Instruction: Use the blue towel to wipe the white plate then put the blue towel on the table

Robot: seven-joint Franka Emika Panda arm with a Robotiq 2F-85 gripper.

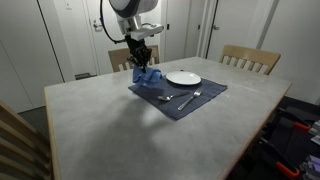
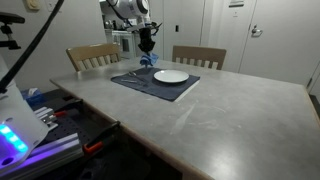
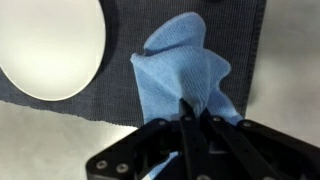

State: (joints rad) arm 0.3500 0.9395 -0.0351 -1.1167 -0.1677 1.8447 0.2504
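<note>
I should keep holding the blue towel (image 1: 146, 75) with my gripper. The towel is hanging above the placemat's edge and would fall partly off the placemat if I let go now.
The blue towel (image 3: 185, 65) hangs in rumpled folds from my gripper (image 3: 195, 110), whose fingers are pinched shut on its top. It hangs over the dark navy placemat (image 3: 90, 105), beside the white plate (image 3: 50, 45). In both exterior views the gripper (image 1: 142, 60) (image 2: 149, 47) is above the placemat's end, with the blue towel (image 1: 146, 75) (image 2: 152, 61) drooping below it. The white plate (image 1: 183, 78) (image 2: 171, 75) rests on the placemat, a short way from the towel. The pale grey table (image 1: 120, 125) (image 2: 220, 115) carries it all.
A fork and a spoon (image 1: 190, 97) lie on the placemat (image 1: 175, 100) near the plate. Wooden chairs (image 1: 250, 58) (image 2: 92, 55) stand along the table's edges. Red tools and cables (image 2: 70, 135) sit below one table edge.
</note>
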